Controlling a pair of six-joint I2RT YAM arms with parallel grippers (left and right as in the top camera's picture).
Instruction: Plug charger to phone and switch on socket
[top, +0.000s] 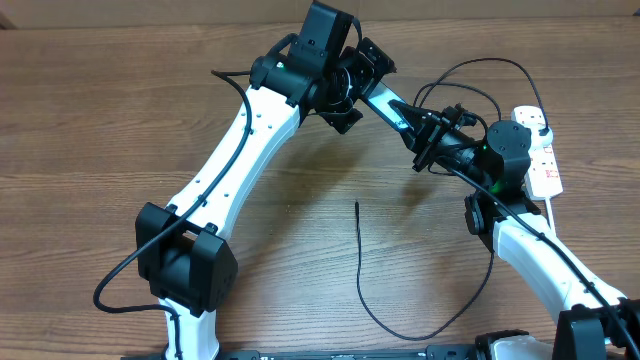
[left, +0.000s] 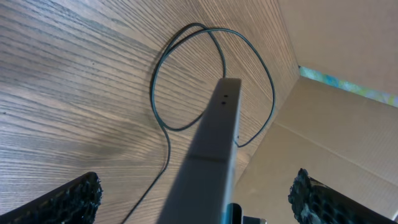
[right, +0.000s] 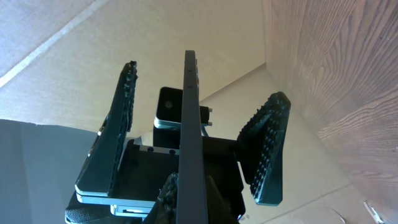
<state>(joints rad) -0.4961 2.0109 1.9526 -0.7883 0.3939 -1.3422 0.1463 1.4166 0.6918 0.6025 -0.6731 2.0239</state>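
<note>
Next, my left gripper grabs the phone's loose end (top: 377, 95) (left: 203, 174), to leave the phone's end in my right gripper free for plugging the charger.
The phone (top: 388, 104) hangs in the air between the two grippers, its blue-cyan screen partly showing. My right gripper (top: 422, 135) is shut on one end; in the right wrist view the phone (right: 189, 124) runs edge-on from my jaws. My left gripper (top: 364, 90) is open, its fingers (right: 267, 149) standing wide on either side of the other end without touching. In the left wrist view the phone (left: 211, 143) passes between the spread fingers. The charger tip (top: 357, 204) lies on the table, its cable (top: 400, 332) curving right. The socket (top: 542, 150) lies at the far right.
More black cable loops (left: 163, 81) lie on the wooden table (top: 120, 120) behind the phone, towards the socket. A cardboard wall (left: 348, 137) closes the back edge. The right gripper is just left of the socket.
</note>
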